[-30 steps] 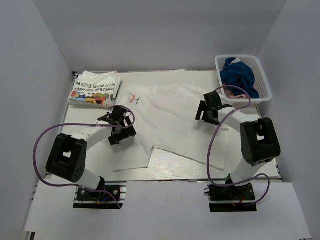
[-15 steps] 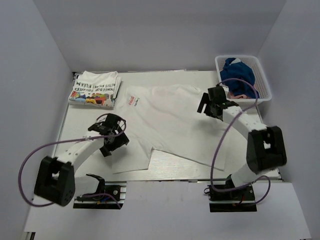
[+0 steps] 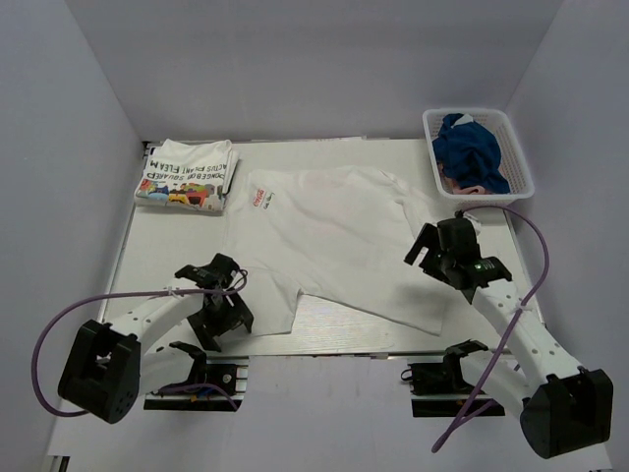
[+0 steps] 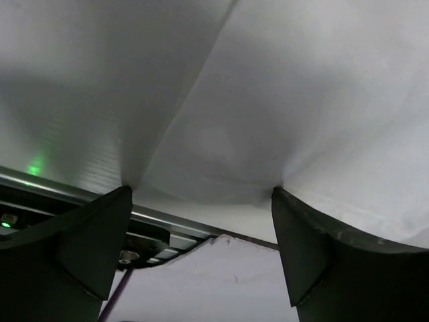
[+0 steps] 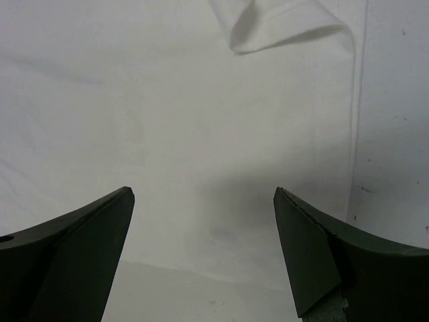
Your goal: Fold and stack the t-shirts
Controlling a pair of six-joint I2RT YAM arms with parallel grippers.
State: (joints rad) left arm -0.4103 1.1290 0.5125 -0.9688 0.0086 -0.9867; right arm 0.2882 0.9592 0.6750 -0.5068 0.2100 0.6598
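Observation:
The white t-shirt is spread out. My left gripper should next grab it by its near sleeve (image 4: 182, 190), and then I will lift, turn and spread the shirt for folding.
A white t-shirt (image 3: 339, 236) with a small red chest print (image 3: 259, 197) lies spread flat in the middle of the table. A second white t-shirt (image 3: 187, 174) with black lettering and a colour graphic lies folded at the back left. My left gripper (image 3: 218, 307) is open at the end of the spread shirt's near left sleeve. In the left wrist view its jaws (image 4: 201, 194) stand wide apart over the sleeve's edge (image 4: 221, 154). My right gripper (image 3: 442, 258) is open and empty above the shirt's right side (image 5: 167, 121), with a folded-over part of the hem (image 5: 281, 27) ahead of it.
A white mesh basket (image 3: 521, 157) holding dark blue cloth (image 3: 470, 147) stands at the back right. The table's metal front rail (image 4: 154, 225) lies just below the left jaws. Grey walls enclose the table on three sides.
Both arms have drawn back toward the near edge. The left gripper went along the shirt's left sleeve to its near end. The right gripper left the hem area.

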